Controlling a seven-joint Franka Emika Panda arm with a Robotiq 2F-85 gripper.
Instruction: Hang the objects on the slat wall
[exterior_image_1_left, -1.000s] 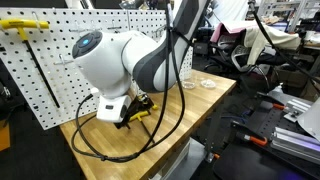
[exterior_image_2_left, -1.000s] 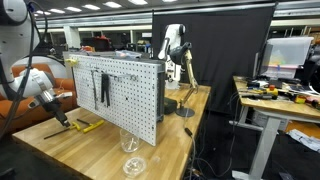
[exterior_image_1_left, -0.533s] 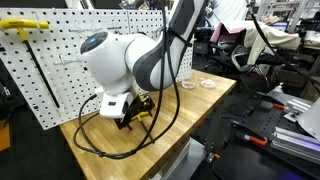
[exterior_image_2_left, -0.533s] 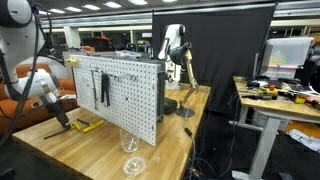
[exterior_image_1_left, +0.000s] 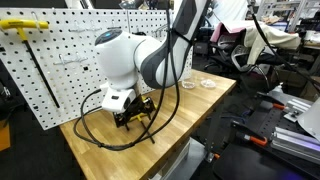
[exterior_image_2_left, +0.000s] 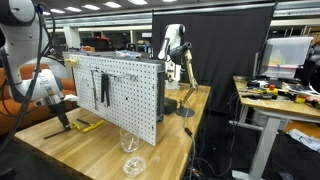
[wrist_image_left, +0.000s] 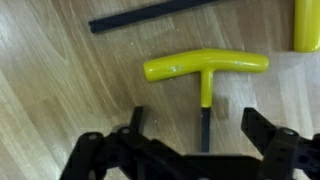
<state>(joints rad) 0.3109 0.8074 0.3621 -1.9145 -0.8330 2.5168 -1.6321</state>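
Observation:
The T-shaped tool needs both crossbar arms free to hang on the pegboard, so the robot's gripper needs to grab it next by its shaft just below the yellow crossbar.
A T-shaped tool (wrist_image_left: 205, 68) with a yellow crossbar handle lies flat on the wooden table. Its black shaft runs down between the two fingers of my gripper (wrist_image_left: 197, 135), which is open just above it and touches nothing. A second yellow handle (wrist_image_left: 308, 25) shows at the top right edge, and a long black shaft (wrist_image_left: 150, 14) lies across the top. In an exterior view my gripper (exterior_image_1_left: 133, 115) hovers low over the table in front of the white pegboard (exterior_image_1_left: 50, 70). One yellow-handled tool (exterior_image_1_left: 25, 25) hangs on the pegboard's top left. The gripper (exterior_image_2_left: 62, 118) and a yellow tool (exterior_image_2_left: 88, 125) also show from the side.
Black-handled tools (exterior_image_2_left: 104, 90) hang on the pegboard (exterior_image_2_left: 130, 95). Clear glass dishes (exterior_image_1_left: 198, 85) sit at the table's far end, and a glass (exterior_image_2_left: 130, 142) stands near the front edge. A black cable (exterior_image_1_left: 100, 140) loops over the table below the arm.
The arm's big white joint has swung to the right in an exterior view. The gripper has stayed low over the yellow tool, shifting only slightly.

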